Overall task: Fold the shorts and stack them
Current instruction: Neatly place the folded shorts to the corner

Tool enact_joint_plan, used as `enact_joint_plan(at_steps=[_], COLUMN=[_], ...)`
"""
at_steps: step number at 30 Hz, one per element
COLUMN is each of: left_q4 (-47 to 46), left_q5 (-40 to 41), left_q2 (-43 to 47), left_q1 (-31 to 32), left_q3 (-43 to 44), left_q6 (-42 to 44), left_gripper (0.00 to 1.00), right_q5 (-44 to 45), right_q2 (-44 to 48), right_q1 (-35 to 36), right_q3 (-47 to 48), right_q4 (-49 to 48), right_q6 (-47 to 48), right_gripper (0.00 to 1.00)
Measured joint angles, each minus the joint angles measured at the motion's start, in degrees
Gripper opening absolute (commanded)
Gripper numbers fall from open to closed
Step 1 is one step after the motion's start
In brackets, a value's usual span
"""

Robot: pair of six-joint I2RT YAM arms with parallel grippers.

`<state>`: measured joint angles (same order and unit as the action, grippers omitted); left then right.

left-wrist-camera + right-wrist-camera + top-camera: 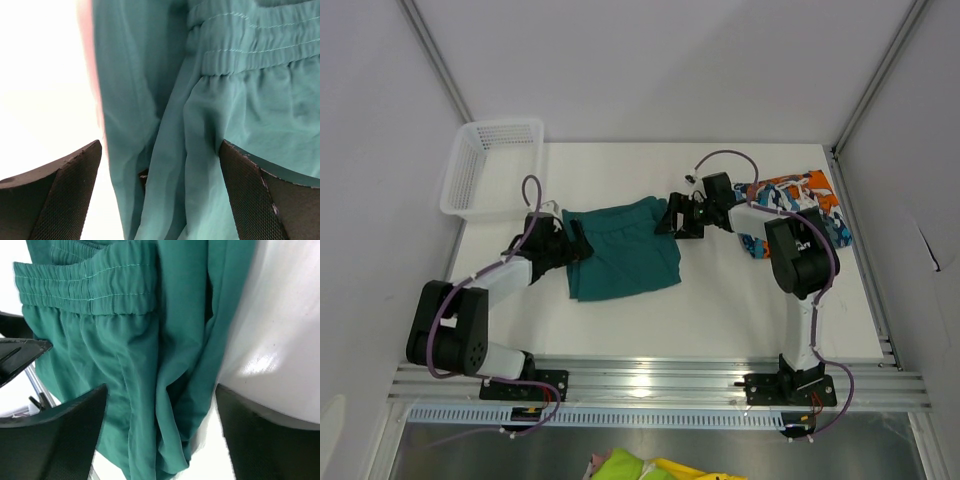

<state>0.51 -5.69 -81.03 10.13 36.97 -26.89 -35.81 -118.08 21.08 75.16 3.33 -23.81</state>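
Note:
I next need to grab the teal shorts with my left gripper by the folded side edge (573, 250) opposite my right gripper, to stack the teal shorts flat on the patchwork shorts (800, 195).
The plain dark teal shorts (620, 250) lie spread in the middle of the white table, waistband toward the far side. My left gripper (570, 243) stands open at their left edge, and in the left wrist view the folded teal fabric (200, 130) runs loosely between its wide-apart fingers (60, 195). My right gripper (672, 218) is open at the upper right corner; the right wrist view shows the waistband (85, 290) and a hanging fabric edge between its fingers (265, 435). The patchwork shorts (800, 195) lie at the far right, partly under the right arm.
A white mesh basket (490, 165) stands at the table's far left corner. An aluminium rail (660, 380) runs along the near edge with both arm bases on it. Yellow-green cloth (640, 465) shows below the table front.

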Motion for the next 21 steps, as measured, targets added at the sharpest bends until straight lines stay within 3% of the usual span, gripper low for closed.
enact_joint_plan(at_steps=[2,9,15,21], left_q4=[0.02,-2.14,-5.73,-6.34], left_q5=[0.81,-0.66,-6.54,-7.63], left_q2=[0.81,0.24,-3.37,-6.51], left_q1=[-0.07,-0.72,-5.2,-5.66], left_q3=[-0.98,-1.84,-1.77,0.81], left_q6=[-0.02,0.0,-0.04,-0.07], left_gripper=[0.99,0.99,0.97,0.86], right_q5=[-0.11,-0.66,-1.53,-1.92], right_q2=[-0.5,-1.57,-2.29,-2.36], right_q1=[0.22,0.44,0.55,0.83], right_q3=[0.24,0.24,0.24,0.2], right_q4=[0.09,0.37,0.66,0.68], right_q6=[0.11,-0.07,-0.13,-0.09], right_gripper=[0.72,0.53,0.47,0.43])
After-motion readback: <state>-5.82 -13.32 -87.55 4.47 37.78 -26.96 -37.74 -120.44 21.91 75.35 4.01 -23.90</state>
